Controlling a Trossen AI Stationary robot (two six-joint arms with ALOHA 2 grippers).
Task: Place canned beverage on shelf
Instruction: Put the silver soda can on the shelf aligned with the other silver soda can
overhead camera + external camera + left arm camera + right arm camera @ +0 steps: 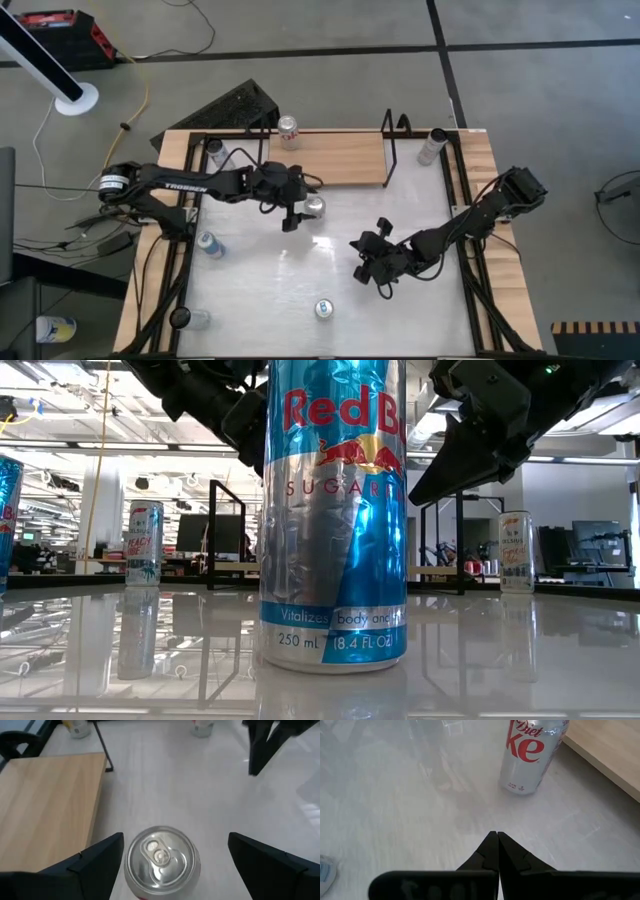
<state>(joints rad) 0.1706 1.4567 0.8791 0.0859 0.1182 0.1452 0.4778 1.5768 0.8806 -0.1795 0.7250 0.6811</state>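
The can's top is below my left gripper's fingers, and white tabletop shows between them. My left gripper will lower before it closes on the can.
A silver Diet Coke can [315, 206] stands upright on the white tabletop, just in front of the light-wood shelf [340, 160]. My left gripper [175, 837] is open. Its fingers stand on either side of the can's top [161, 860], with a gap on each side. My right gripper [360, 258] is shut with nothing in it. It hovers over the middle of the table and points toward the same can [530, 755] and the shelf's edge [610, 750]. Another can [289, 128] stands at the shelf's far left corner.
A Red Bull can [323, 309] stands near the table's front edge and fills the low view [333, 510]. More cans stand at the left [208, 243], far left [215, 152], far right [432, 145] and near left corner [190, 318]. Black rails [392, 140] close the shelf's right end.
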